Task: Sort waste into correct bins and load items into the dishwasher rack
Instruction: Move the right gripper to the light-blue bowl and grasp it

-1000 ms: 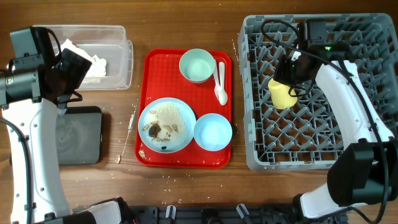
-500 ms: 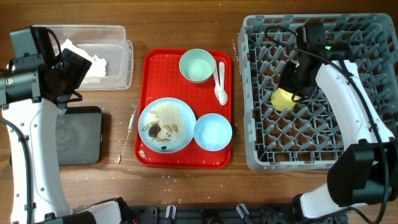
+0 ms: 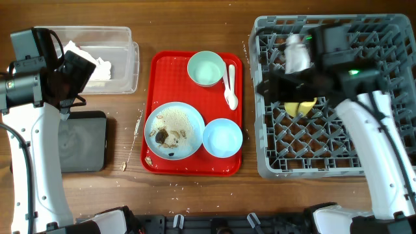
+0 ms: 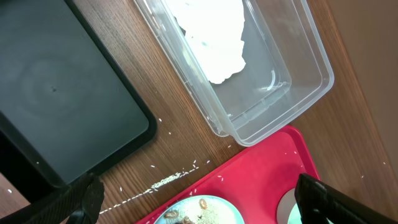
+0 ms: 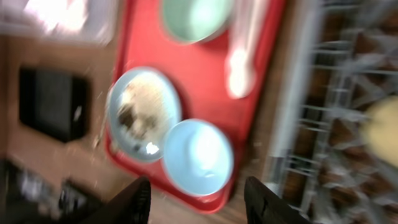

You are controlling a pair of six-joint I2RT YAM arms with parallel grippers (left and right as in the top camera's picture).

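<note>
Next, my right gripper reaches the blue bowl and grabs it by its rim (image 3: 240, 140), so its base stays free for loading it tilted into the dishwasher rack (image 3: 325, 156).
The yellow cup (image 3: 300, 106) lies on its side in the grey dishwasher rack (image 3: 325, 156); it shows blurred in the right wrist view (image 5: 380, 124). My right gripper (image 3: 270, 84) is open and empty over the rack's left edge (image 5: 199, 199). On the red tray (image 3: 162, 65) sit the light blue plate (image 3: 174, 130) with rice and brown lumps, a green bowl (image 3: 205, 67), a blue bowl (image 3: 222, 138) and the white spoon (image 3: 231, 88). My left gripper (image 3: 73, 70) is open and empty (image 4: 199, 199) above the clear tub (image 3: 123, 58), which holds white napkins (image 3: 91, 62).
The black tray (image 3: 81, 143) lies in front of the tub at the left. Rice grains (image 3: 136, 130) are scattered on the wood between it and the red tray. The red wrapper is not in view.
My right gripper let go of the yellow cup, which now lies tilted in the rack. The right arm rose and swung left toward the red tray. The left arm has not moved.
</note>
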